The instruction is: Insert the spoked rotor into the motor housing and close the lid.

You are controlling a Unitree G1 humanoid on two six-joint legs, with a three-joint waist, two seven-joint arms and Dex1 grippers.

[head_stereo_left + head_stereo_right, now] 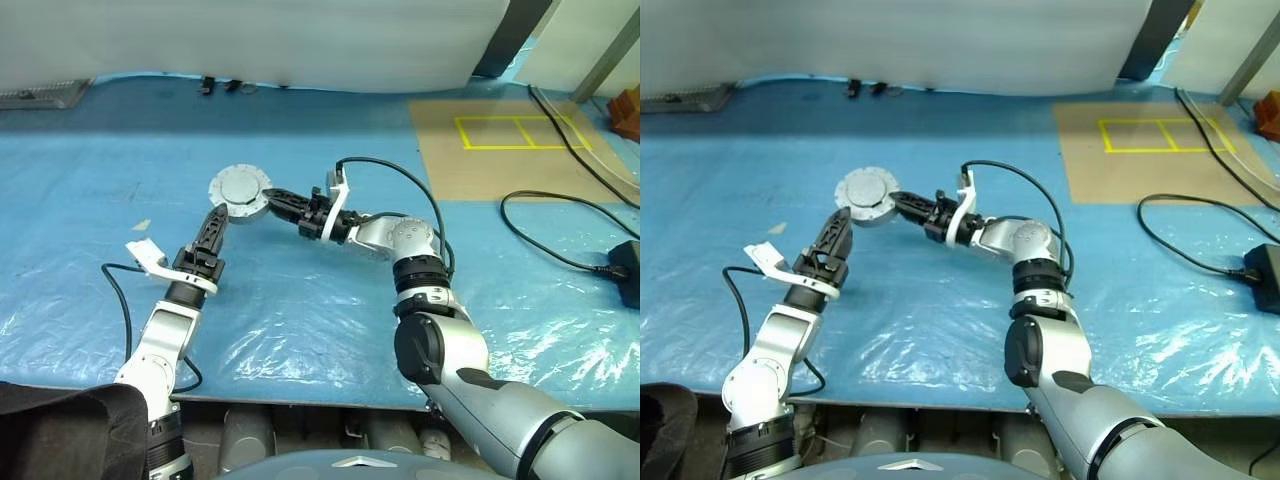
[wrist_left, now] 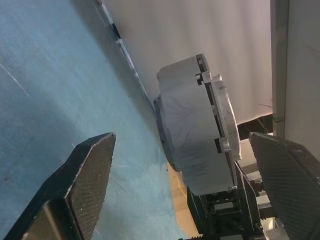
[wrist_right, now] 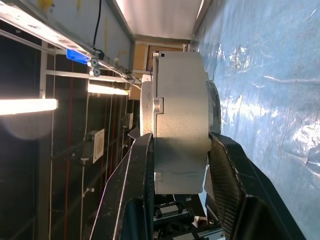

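Note:
My left gripper grabs the housing by its free edge (image 1: pixel 232 212), lid to base, next, since my right gripper already fills the housing's other side.
The motor housing (image 1: pixel 243 203) hangs a little above the blue sheet, a round silver-grey cup held level. The lid (image 1: pixel 239 186) lies flat on top of it, plain grey face up. My right gripper (image 3: pixel 182 150) is shut on the housing's side wall, reaching in from the right. My left gripper (image 2: pixel 190 180) stands open just in front and to the left of the housing (image 2: pixel 192 135); its fingers (image 2: pixel 90 175) are spread wide, with their tips just short of it. The spoked rotor is hidden.
A crinkled blue plastic sheet (image 1: pixel 300 320) covers the table. At the back right is a brown board with yellow tape squares (image 1: pixel 515 132). Black cables (image 1: pixel 560 215) and a black box (image 1: pixel 630 265) lie at the right. A white wall panel (image 1: pixel 300 40) runs along the back.

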